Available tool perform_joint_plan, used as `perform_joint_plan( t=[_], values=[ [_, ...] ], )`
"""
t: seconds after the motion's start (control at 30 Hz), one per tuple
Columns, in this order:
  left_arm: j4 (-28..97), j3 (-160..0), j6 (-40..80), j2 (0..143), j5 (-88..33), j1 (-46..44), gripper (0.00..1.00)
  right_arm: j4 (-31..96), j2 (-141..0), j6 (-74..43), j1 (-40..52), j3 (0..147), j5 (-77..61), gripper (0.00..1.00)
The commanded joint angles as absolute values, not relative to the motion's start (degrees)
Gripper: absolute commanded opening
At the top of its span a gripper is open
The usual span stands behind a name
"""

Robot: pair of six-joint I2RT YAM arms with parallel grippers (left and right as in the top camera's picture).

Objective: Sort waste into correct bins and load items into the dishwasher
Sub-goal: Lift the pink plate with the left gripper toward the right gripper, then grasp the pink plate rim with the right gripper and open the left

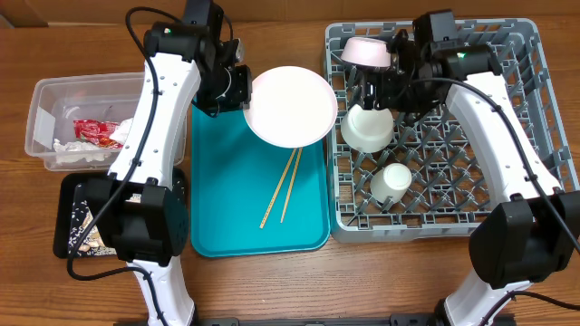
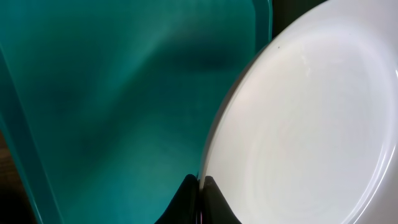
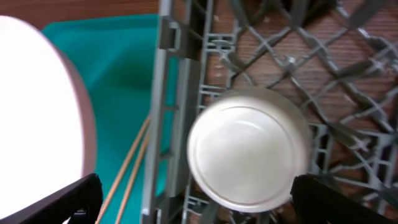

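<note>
Next, my right gripper grabs the plate's rack-side rim (image 1: 334,110), opposite my left gripper. This leaves the plate's far edge free to slot into the rack.
My left gripper (image 1: 239,91) (image 2: 200,190) is shut on the left rim of the white round plate (image 1: 292,107) (image 2: 305,124) and holds it tilted above the teal tray (image 1: 227,181). My right gripper (image 1: 381,89) (image 3: 199,208) is open and empty, just above an upturned white bowl (image 1: 367,129) (image 3: 249,152) in the grey dish rack (image 1: 507,154) (image 3: 180,93). A second bowl (image 1: 365,52) leans at the rack's back left. A small cup (image 1: 394,179) lies in the rack. The chopsticks (image 1: 281,188) (image 3: 127,171) lie on the teal tray.
The clear tub (image 1: 45,100) at the left holds a red wrapper (image 1: 95,132) and white tissue (image 1: 77,152). The black tray (image 1: 68,195) in front of it holds food scraps (image 1: 86,226). The plate's edge (image 3: 37,112) also shows in the right wrist view.
</note>
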State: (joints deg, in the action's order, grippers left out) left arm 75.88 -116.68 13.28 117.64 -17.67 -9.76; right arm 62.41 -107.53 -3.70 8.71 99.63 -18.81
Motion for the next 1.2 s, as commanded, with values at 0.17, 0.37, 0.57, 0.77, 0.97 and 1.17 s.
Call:
perform_joint_plan(
  t=[0.17,0.37,0.57,0.77,0.97,1.17],
  values=[
    [75.6,-118.1,12.7,115.4,-20.6,-9.9,0.04,61.6,-105.8,-1.9,9.0,101.6,-33.6,0.9],
    [74.1,-118.1,12.7,115.4,-23.4,-10.6,0.04,60.7,-105.8,-1.9,10.0,99.5,-33.6,0.76],
    [73.5,-118.1,12.6,115.4,-23.8,-11.7,0.04,60.0,-105.9,-1.9,12.5,98.2,-33.6,0.71],
    [73.8,-118.1,12.6,115.4,-23.8,-12.2,0.04,58.9,-106.0,-1.9,16.1,98.2,-30.7,0.47],
    [73.9,-118.1,12.4,115.4,-23.8,-12.2,0.04,58.9,-106.0,-1.9,16.7,98.2,-27.0,0.31],
    [73.8,-118.1,12.4,115.4,-23.8,-12.2,0.06,58.8,-106.0,-1.9,16.6,98.2,-27.0,0.13]
  ],
)
